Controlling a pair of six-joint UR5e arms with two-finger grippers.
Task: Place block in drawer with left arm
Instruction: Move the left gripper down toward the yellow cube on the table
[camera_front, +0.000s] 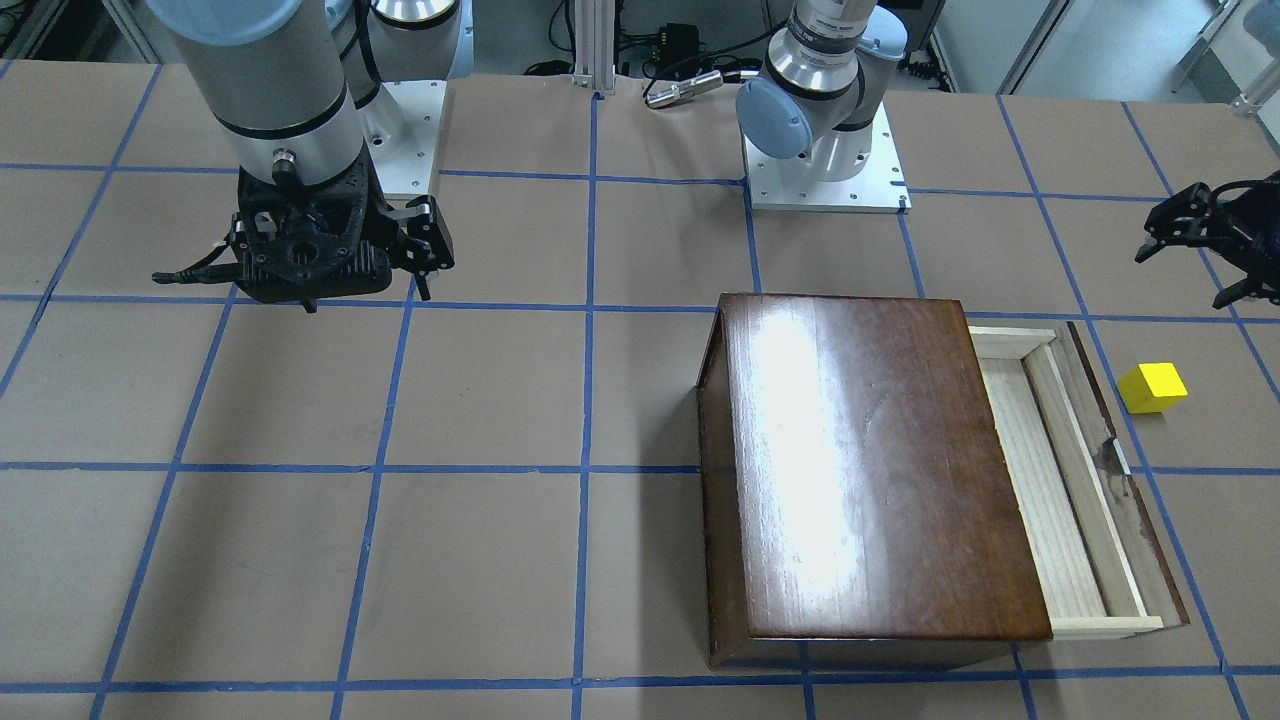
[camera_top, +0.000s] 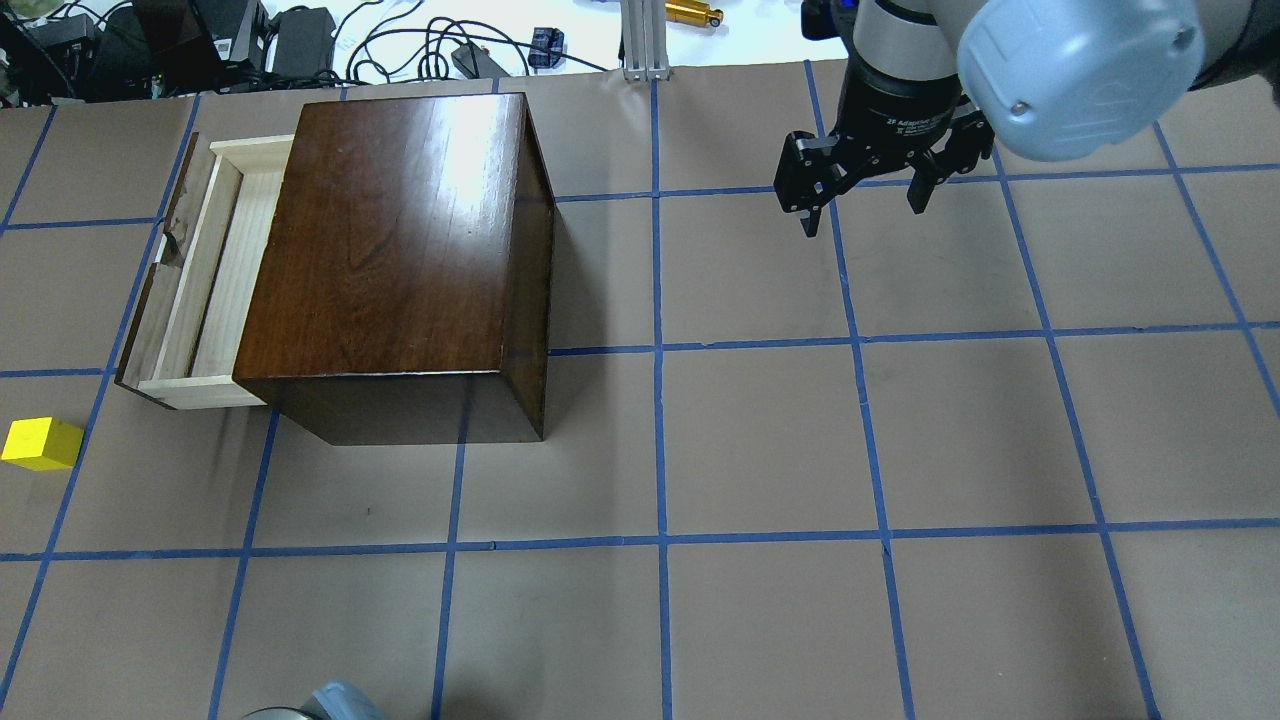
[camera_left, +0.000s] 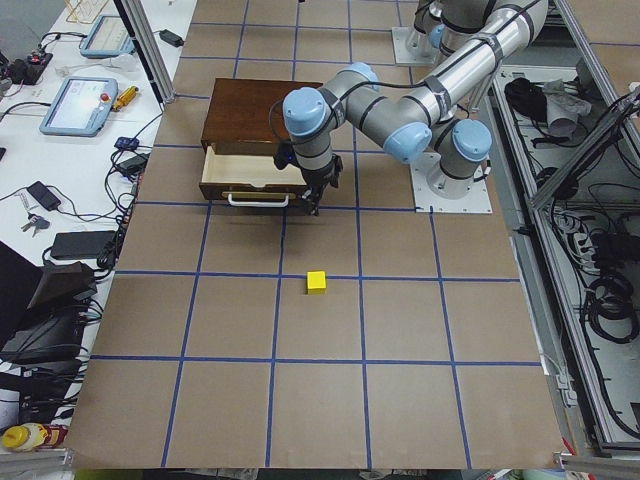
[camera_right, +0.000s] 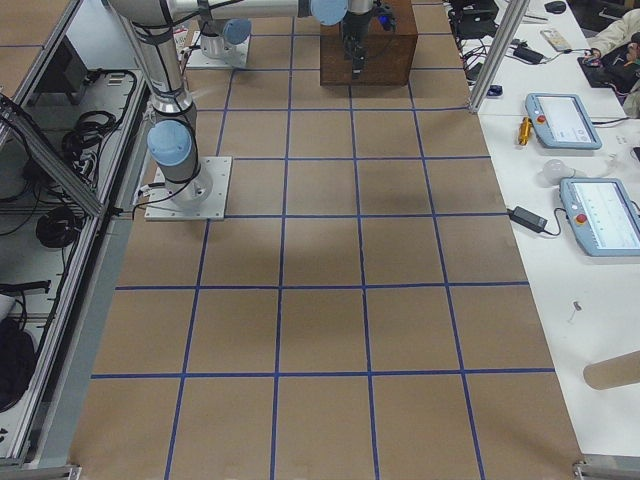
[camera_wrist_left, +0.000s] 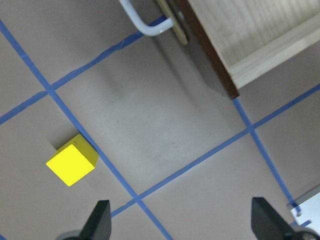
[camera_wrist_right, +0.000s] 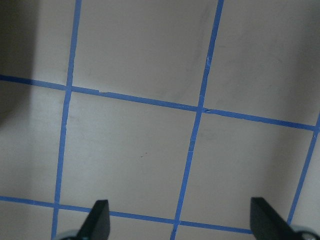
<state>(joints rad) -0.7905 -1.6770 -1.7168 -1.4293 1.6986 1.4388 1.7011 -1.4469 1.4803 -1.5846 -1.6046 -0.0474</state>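
I next need to grab the small yellow block by its opposite sides with my left gripper, so that I can place it in the open drawer (camera_front: 1060, 480) (camera_wrist_left: 257, 30).
The yellow block (camera_front: 1152, 387) lies on the table just outside the drawer's (camera_front: 1060, 480) dark front panel. It also shows in the overhead view (camera_top: 41, 443) and the left wrist view (camera_wrist_left: 71, 159). The drawer is pulled out of the dark brown box (camera_front: 860, 460) and holds nothing. My left gripper (camera_front: 1195, 265) hovers open above the table, beside the drawer front and apart from the block. In the left wrist view the block sits near the left fingertip (camera_wrist_left: 100, 220). My right gripper (camera_top: 863, 212) is open and empty, far from the box.
The drawer's white handle (camera_wrist_left: 145, 22) sticks out toward the left gripper. The arm bases (camera_front: 825, 185) stand at the table's robot side. Cables and gear (camera_top: 300, 40) lie past the far edge. Blue tape lines grid the brown tabletop.
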